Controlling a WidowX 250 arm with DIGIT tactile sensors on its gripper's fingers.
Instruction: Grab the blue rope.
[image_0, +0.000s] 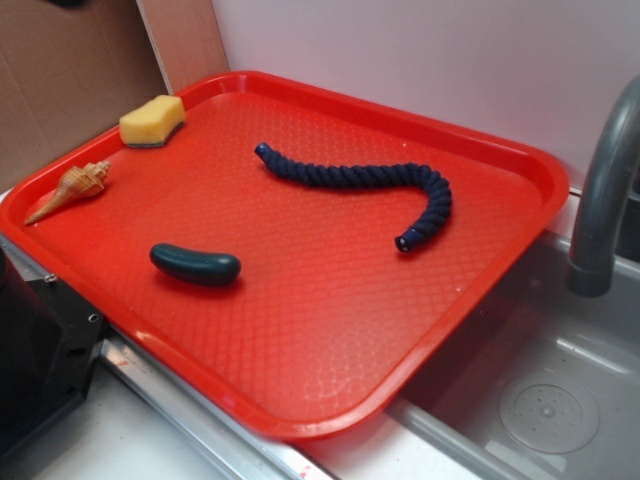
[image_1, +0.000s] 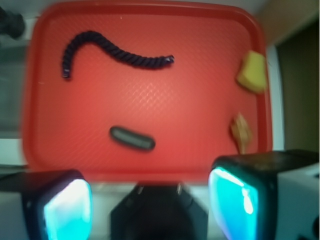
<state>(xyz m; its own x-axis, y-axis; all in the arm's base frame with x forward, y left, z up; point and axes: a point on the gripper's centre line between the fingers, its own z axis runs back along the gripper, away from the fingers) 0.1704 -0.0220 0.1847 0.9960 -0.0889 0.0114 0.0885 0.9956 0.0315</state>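
The blue rope should be picked up next by its twisted middle part (image_0: 342, 177) with my gripper. Both capped ends of the rope will stay free.
The blue rope (image_0: 365, 183) is a thick navy twisted cord lying curved across the far half of the red tray (image_0: 420, 330). In the wrist view the blue rope (image_1: 107, 50) lies at the top left of the tray (image_1: 200, 120), far ahead of me. My gripper (image_1: 150, 202) is open, its two cyan pads (image_1: 67, 210) wide apart with nothing between them. It hovers high, back over the tray's near edge. The gripper itself does not show in the exterior view.
A dark-green cucumber-shaped piece (image_0: 195, 264) lies near the tray's front; it also shows in the wrist view (image_1: 132, 138). A yellow sponge (image_0: 152, 121) and a tan seashell (image_0: 72, 189) sit at the left. A sink basin (image_0: 550, 400) and grey faucet (image_0: 605, 190) are on the right.
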